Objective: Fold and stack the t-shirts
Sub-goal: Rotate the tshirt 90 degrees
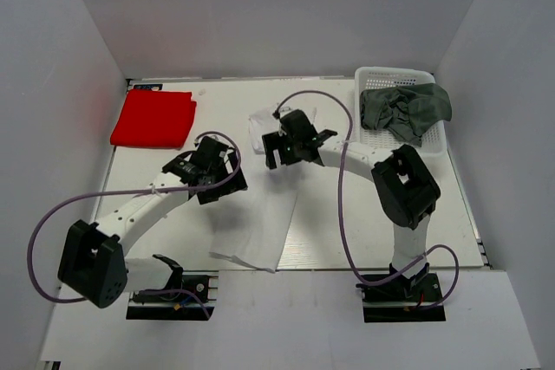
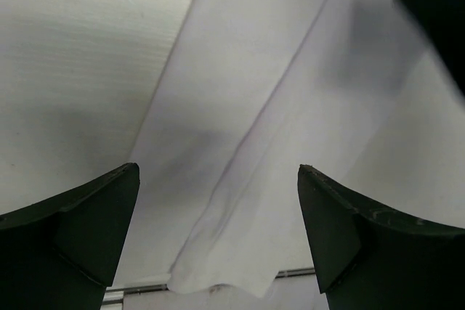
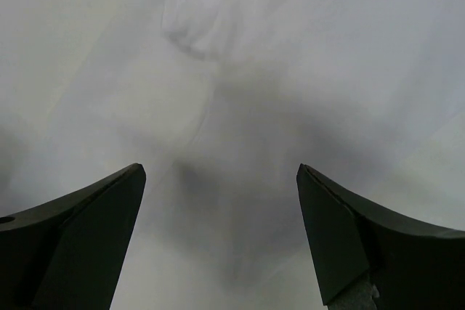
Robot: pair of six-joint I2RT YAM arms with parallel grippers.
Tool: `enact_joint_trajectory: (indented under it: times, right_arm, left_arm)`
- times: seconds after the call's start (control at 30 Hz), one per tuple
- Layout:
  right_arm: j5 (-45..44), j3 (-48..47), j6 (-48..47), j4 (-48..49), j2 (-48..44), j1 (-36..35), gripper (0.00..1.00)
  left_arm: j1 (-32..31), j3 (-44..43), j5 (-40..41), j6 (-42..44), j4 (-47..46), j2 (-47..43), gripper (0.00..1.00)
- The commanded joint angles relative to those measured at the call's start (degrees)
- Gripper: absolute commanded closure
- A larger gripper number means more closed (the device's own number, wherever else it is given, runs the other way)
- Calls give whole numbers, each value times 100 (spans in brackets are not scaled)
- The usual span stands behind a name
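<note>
I need to fold that end of the white t-shirt over, so next I need to use my left gripper to grab the white t-shirt's near-end corner [image 1: 214, 253] [image 2: 128, 278], on the red t-shirt's side.
The white t-shirt [image 1: 264, 223] lies flat as a long strip down the middle of the table, its near end by the table's front edge. My left gripper [image 1: 224, 181] hovers open over the strip's left side; in the left wrist view the white cloth [image 2: 276, 107] passes between and beyond the open gripper [image 2: 218, 172], untouched. My right gripper [image 1: 276, 152] hangs open over the shirt's far end, with wrinkled white cloth [image 3: 240, 70] below the open gripper [image 3: 219, 172]. A folded red t-shirt [image 1: 153, 119] rests at the far left. The dark grey-green t-shirt [image 1: 406, 110] is bunched in the basket.
The white lattice basket [image 1: 375, 80] stands at the far right corner, the dark shirt spilling over its right rim. White walls enclose the table on three sides. Purple cables loop from both arms. The table's front edge [image 1: 347, 268] runs just ahead of the arm bases.
</note>
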State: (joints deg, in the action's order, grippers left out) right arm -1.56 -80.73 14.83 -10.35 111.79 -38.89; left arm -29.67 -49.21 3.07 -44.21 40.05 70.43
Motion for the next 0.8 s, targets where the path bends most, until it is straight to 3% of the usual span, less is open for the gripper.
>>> enact_joint_trajectory:
  times: [0.0,0.17,0.33,0.63,0.77]
  right_arm:
    - [-415,767,705,112,-298,-83,10]
    - [-467,778,714,112,-26,13,10]
    - [-267,190,521,-221,729,363,10]
    - [121,-1892,-147,-976,1697,936,10]
    - [699,-1745,-691,-750,1180,840,10]
  left_arm:
    - [67,-396,668,-150,-24,172,0]
    - [190,-195,844,-211,-146,15,0]
    - [242,340,985,-369,-208,-590,0]
    - [242,931,-156,-1,-673,-443,0]
    - [163,1150,-676,369,-1043,-224,0]
